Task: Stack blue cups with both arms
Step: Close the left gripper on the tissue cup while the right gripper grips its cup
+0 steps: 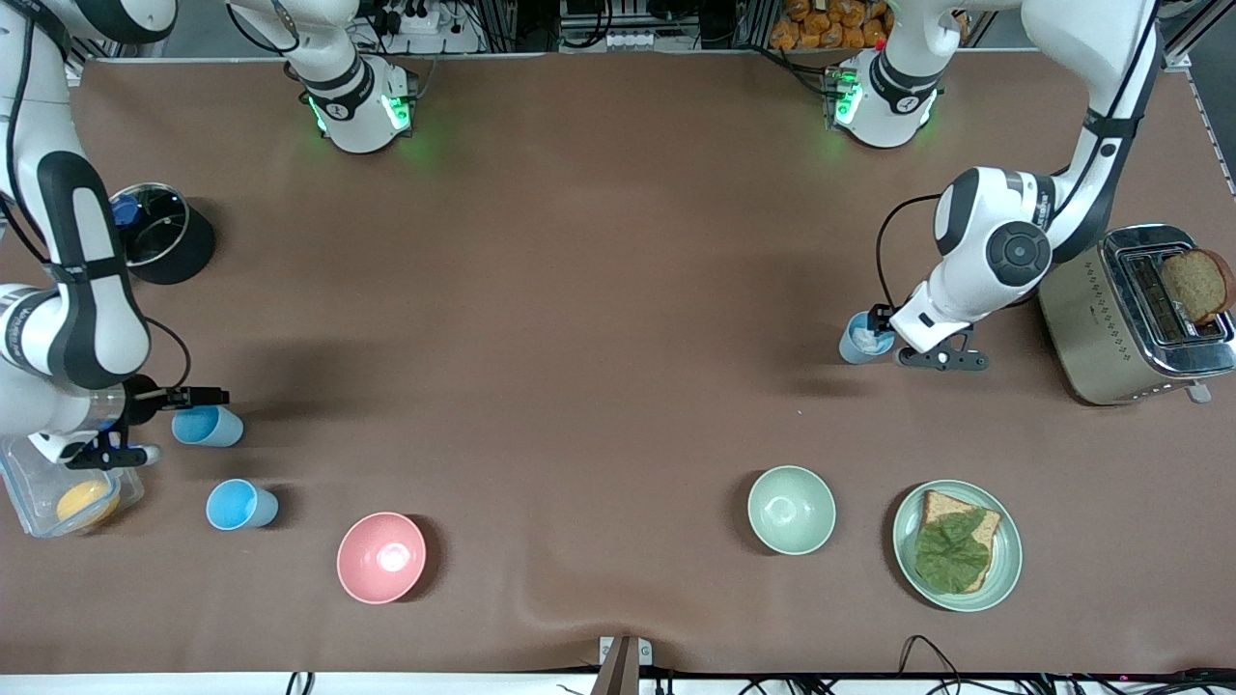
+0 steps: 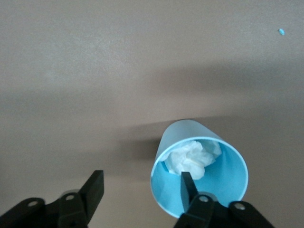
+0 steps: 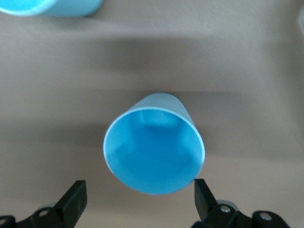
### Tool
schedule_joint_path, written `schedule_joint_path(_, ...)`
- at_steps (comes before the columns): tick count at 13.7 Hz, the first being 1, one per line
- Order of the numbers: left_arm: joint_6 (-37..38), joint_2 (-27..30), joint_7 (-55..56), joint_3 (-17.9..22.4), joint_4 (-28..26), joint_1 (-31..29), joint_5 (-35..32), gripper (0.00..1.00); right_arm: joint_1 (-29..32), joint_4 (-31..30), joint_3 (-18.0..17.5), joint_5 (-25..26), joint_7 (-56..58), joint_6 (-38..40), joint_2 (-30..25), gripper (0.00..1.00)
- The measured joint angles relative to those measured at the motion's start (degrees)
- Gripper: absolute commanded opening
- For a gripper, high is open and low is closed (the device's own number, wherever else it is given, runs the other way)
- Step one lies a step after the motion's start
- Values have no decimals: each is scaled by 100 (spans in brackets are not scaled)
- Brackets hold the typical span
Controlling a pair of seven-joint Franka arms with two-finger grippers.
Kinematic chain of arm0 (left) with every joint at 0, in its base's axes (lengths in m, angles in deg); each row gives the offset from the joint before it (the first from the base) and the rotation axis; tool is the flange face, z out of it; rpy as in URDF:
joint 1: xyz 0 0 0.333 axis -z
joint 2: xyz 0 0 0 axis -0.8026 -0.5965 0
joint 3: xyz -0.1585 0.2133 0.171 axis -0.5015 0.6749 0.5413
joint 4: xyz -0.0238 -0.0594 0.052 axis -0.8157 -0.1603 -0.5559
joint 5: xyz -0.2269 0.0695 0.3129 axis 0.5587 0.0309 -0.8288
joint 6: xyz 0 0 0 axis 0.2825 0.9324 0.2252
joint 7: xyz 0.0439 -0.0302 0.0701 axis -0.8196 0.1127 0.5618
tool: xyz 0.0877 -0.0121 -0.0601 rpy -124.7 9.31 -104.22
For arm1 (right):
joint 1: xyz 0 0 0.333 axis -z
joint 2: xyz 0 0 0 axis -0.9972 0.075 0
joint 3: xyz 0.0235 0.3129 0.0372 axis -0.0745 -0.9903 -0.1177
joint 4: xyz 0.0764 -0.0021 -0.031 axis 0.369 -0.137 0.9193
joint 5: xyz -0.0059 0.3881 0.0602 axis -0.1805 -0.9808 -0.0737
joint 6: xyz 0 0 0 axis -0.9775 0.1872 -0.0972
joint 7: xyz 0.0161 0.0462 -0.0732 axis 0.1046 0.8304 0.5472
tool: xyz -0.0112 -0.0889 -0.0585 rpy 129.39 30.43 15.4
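My right gripper grips the empty blue cup [image 3: 156, 137] below it by the rim of its open end [image 3: 194, 178] next, to lift it and carry it toward the middle of the table.
Three blue cups are on the table. One [image 1: 862, 338] stands beside the toaster, toward the left arm's end, with crumpled white paper [image 2: 192, 158] in it. My left gripper [image 1: 877, 319] is open at this cup [image 2: 199, 166]: one finger [image 2: 187, 185] is inside the rim, the other [image 2: 95, 187] is outside it. Two empty cups are at the right arm's end. My right gripper [image 1: 198, 397] is open just above one of them [image 1: 208, 426], its fingers [image 3: 76, 197] wide on either side of that cup [image 3: 154, 149]. The other cup [image 1: 241, 505] is nearer the front camera and also shows in the right wrist view [image 3: 52, 5].
A pink bowl [image 1: 380, 557] and a pale green bowl [image 1: 791, 509] sit near the front edge. Beside the green bowl is a plate [image 1: 1009, 569] with bread and lettuce. A toaster [image 1: 1130, 314] holds bread. A clear container [image 1: 19, 492] and a lidded pot [image 1: 159, 232] are at the right arm's end.
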Motion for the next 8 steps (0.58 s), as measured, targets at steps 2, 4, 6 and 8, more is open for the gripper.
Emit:
schedule_joint_path(2,-110,-89,0,-1,1,0,0,0,-153,59,-15,0,0,-1,-3,100)
schedule_joint_path(4,-136,-115,0,-12,5,6,0,0,-233,96,-16,5,0,-1,-5,100)
schedule_joint_path(6,-132,-96,133,-113,46,34,6,0,-246,124,-15,6,0,1,-5,100)
schedule_joint_path(8,-131,-65,722,-482,124,50,7,0,-246,140,-13,6,0,2,-5,100)
